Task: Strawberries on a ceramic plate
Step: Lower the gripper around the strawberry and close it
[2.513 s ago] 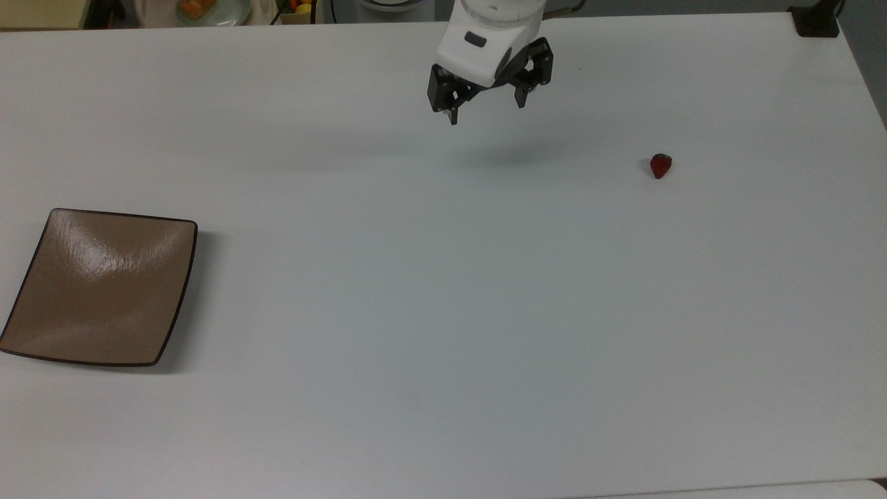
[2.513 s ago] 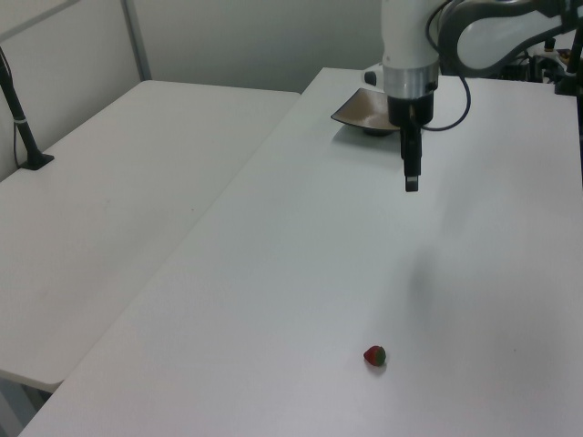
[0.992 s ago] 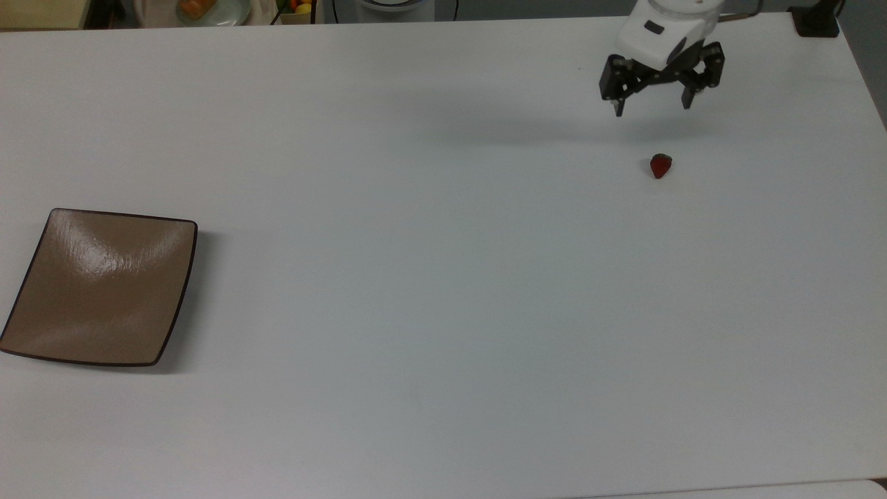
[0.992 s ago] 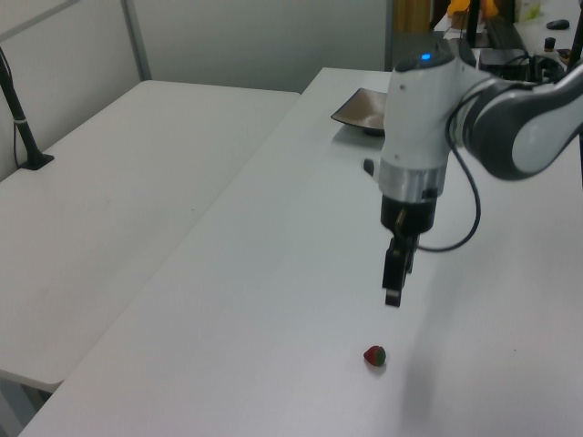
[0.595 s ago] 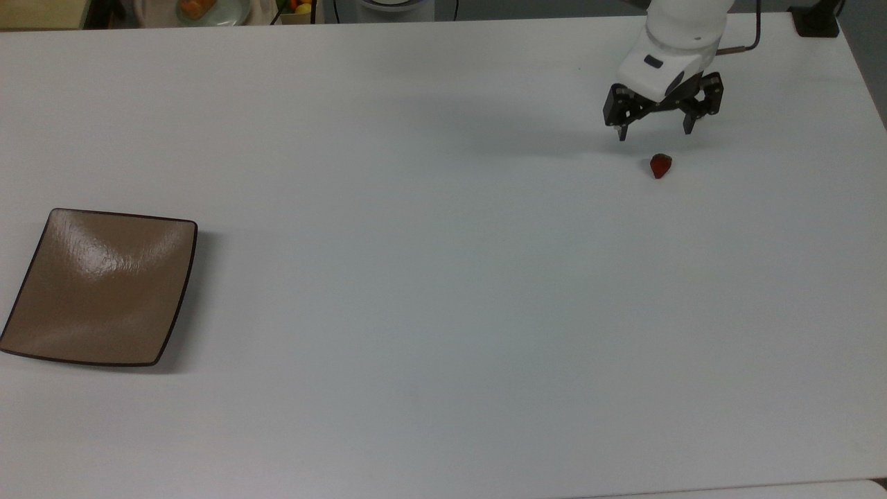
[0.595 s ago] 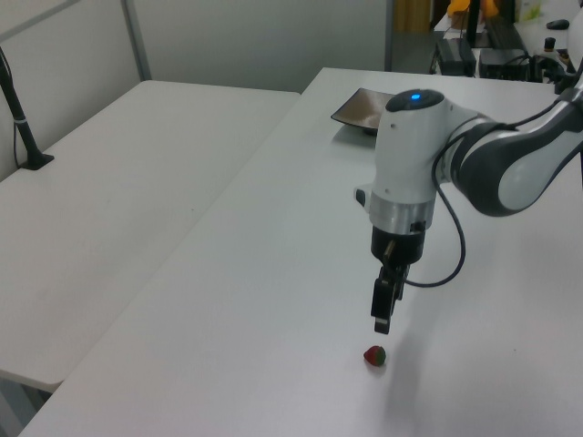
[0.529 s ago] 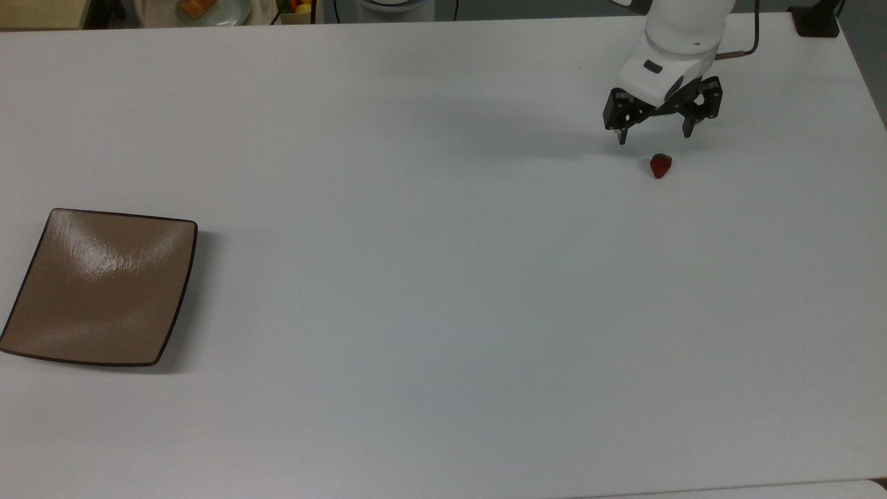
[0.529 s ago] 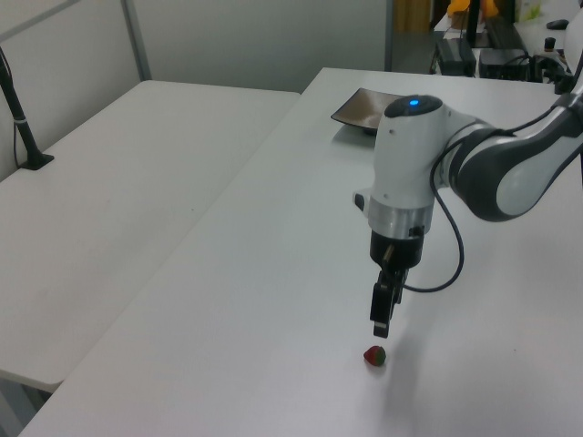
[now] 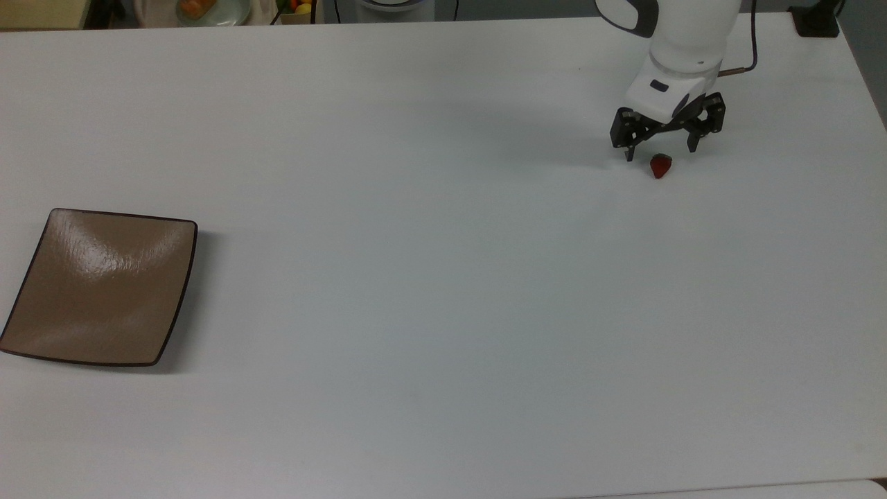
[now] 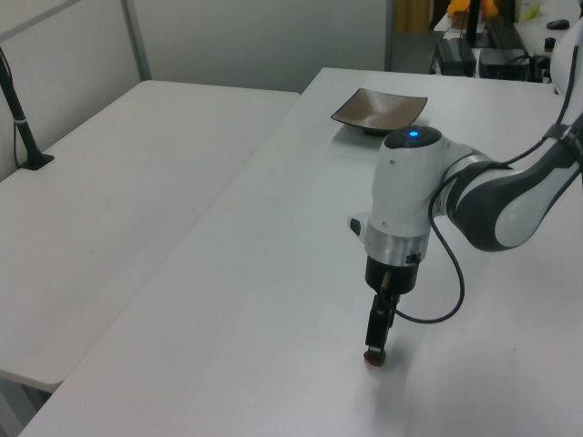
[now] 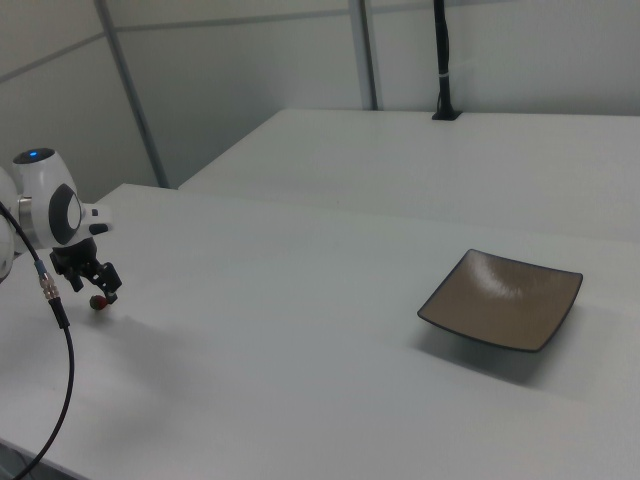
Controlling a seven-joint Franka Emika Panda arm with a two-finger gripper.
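Note:
The small strawberry should go on the ceramic plate (image 10: 378,111), so my gripper will grab it by its round red body (image 10: 374,358) next.
A small dark-red strawberry (image 9: 660,166) lies on the white table (image 9: 416,277) near the top view's far right. My gripper (image 9: 661,154) hangs open just over it, one finger on each side, not touching the fruit as far as I can see. In the left view a finger (image 10: 376,335) covers most of the strawberry (image 10: 373,359). In the right view the gripper (image 11: 88,290) sits low over the berry (image 11: 98,303). The glossy tan-brown square ceramic plate (image 9: 100,285) rests bare at the top view's left edge, and appears as the plate (image 10: 378,111) and the plate (image 11: 500,298) in the side views.
A round pale plate with orange food (image 9: 208,8) stands beyond the table's far edge. A black post base (image 9: 816,21) occupies the top view's far right corner. A second white table (image 10: 109,191) adjoins at the left view's left. My arm's cable (image 11: 55,330) trails down.
My gripper has travelled from the table's far middle to the top view's right and come down over the strawberry, staying open. Strawberry and plate have not moved.

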